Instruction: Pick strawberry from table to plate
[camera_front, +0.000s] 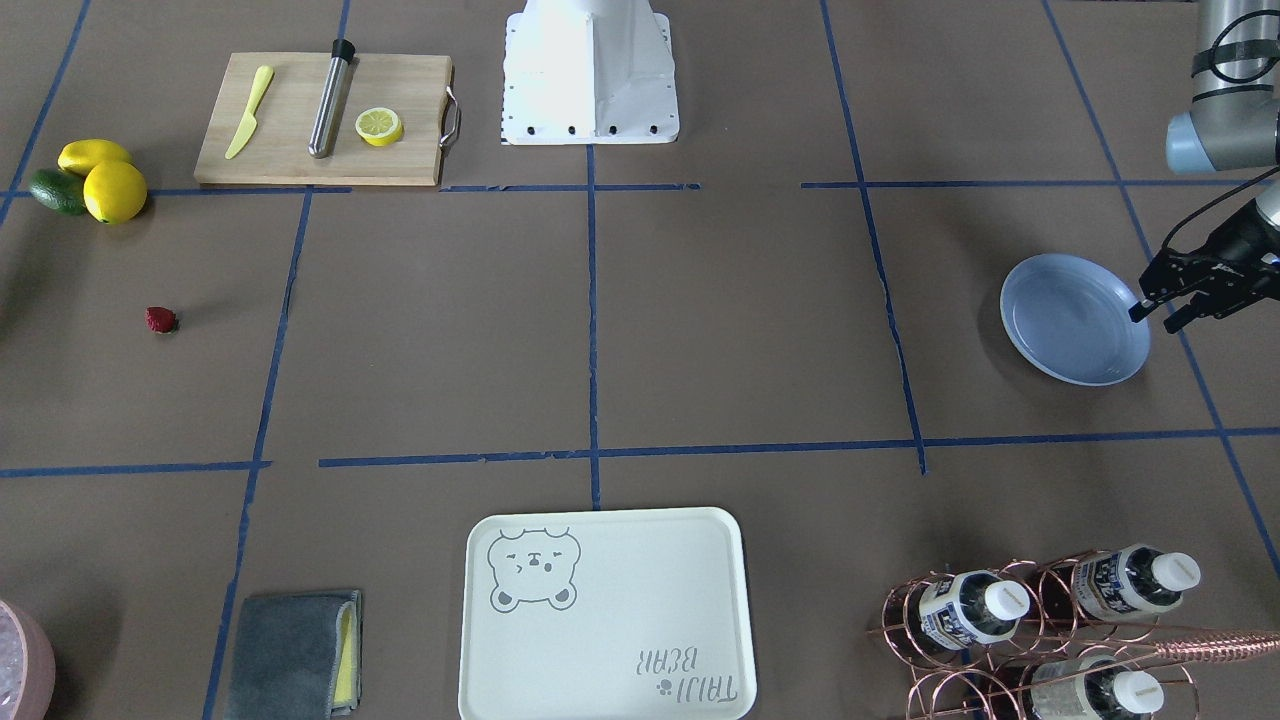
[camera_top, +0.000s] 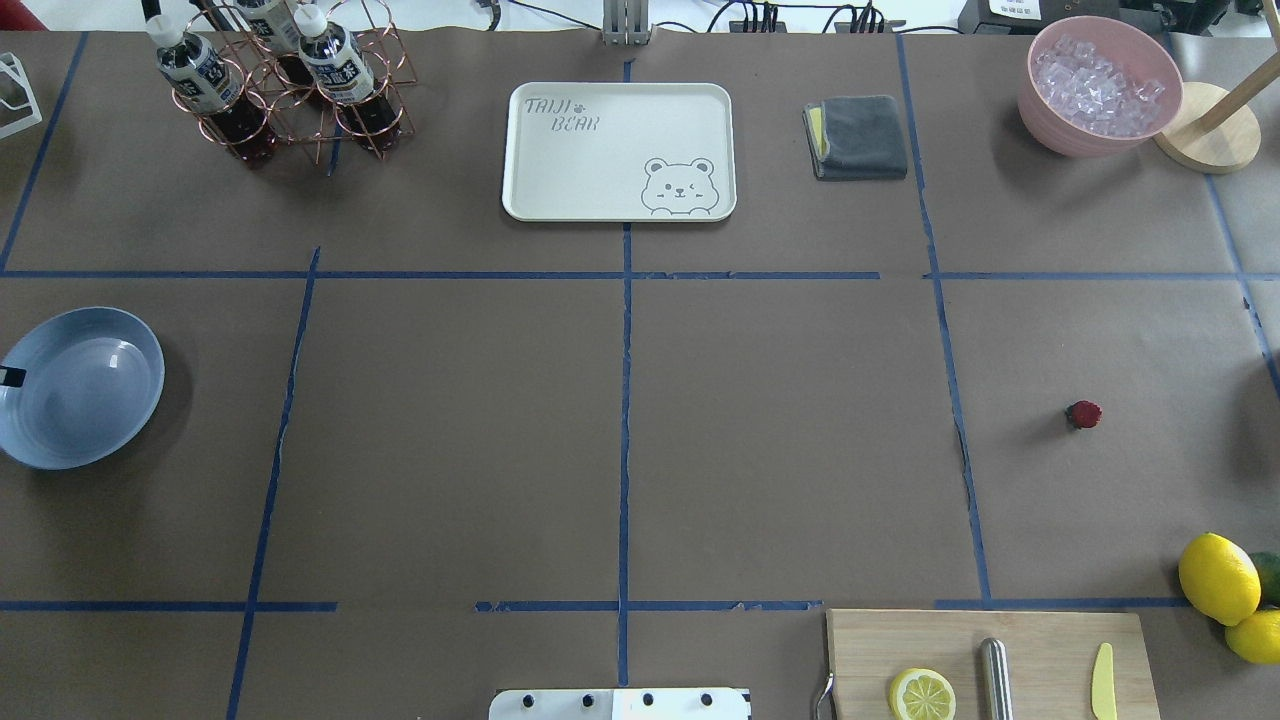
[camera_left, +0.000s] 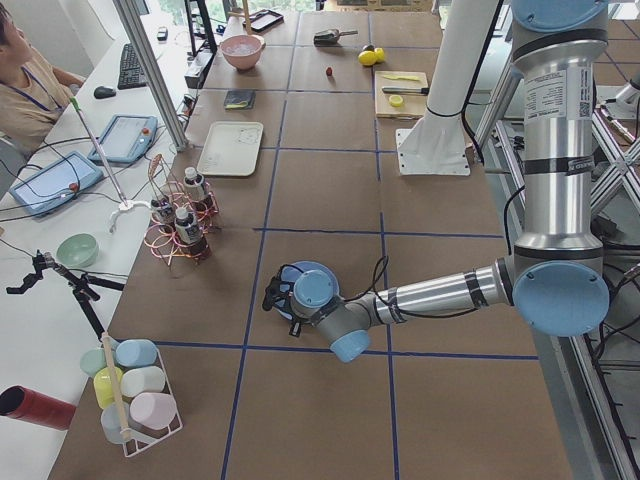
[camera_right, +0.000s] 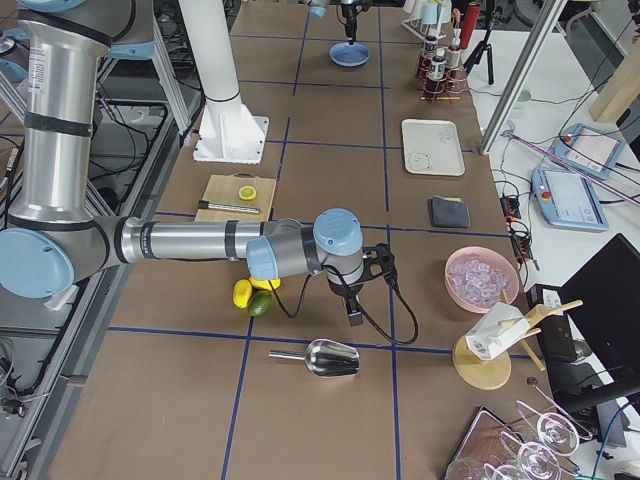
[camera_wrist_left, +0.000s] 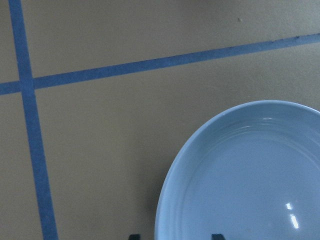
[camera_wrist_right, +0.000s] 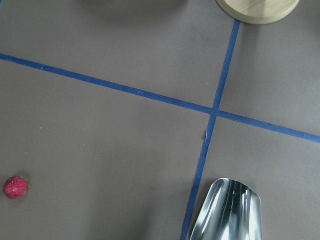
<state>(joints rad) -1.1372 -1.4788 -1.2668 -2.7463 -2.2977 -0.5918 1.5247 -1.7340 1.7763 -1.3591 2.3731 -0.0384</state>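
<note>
The plate is far wider than my open fingers, so my left gripper needs to grab it by its thin raised rim (camera_front: 1138, 324) (camera_wrist_left: 161, 227) next.
The strawberry (camera_front: 160, 320) (camera_top: 1084, 414) (camera_wrist_right: 15, 187) lies alone on the brown table (camera_front: 700, 320), on the robot's right side. The pale blue plate (camera_front: 1075, 318) (camera_top: 80, 388) (camera_wrist_left: 250, 175) sits empty at the far left side. My left gripper (camera_front: 1155, 318) is open at the plate's outer edge, and the rim passes between its two fingertips in the left wrist view. My right gripper (camera_right: 352, 316) shows only in the exterior right view, low over the table beyond the strawberry, so I cannot tell whether it is open or shut.
A cutting board (camera_front: 320, 120) holds a yellow knife, a steel rod and a lemon half. Lemons (camera_front: 112, 190) and a green fruit lie beside it. A bear tray (camera_top: 618, 150), grey cloth (camera_top: 858, 137), bottle rack (camera_top: 275, 80), ice bowl (camera_top: 1100, 85) and metal scoop (camera_wrist_right: 227, 210) stand around.
</note>
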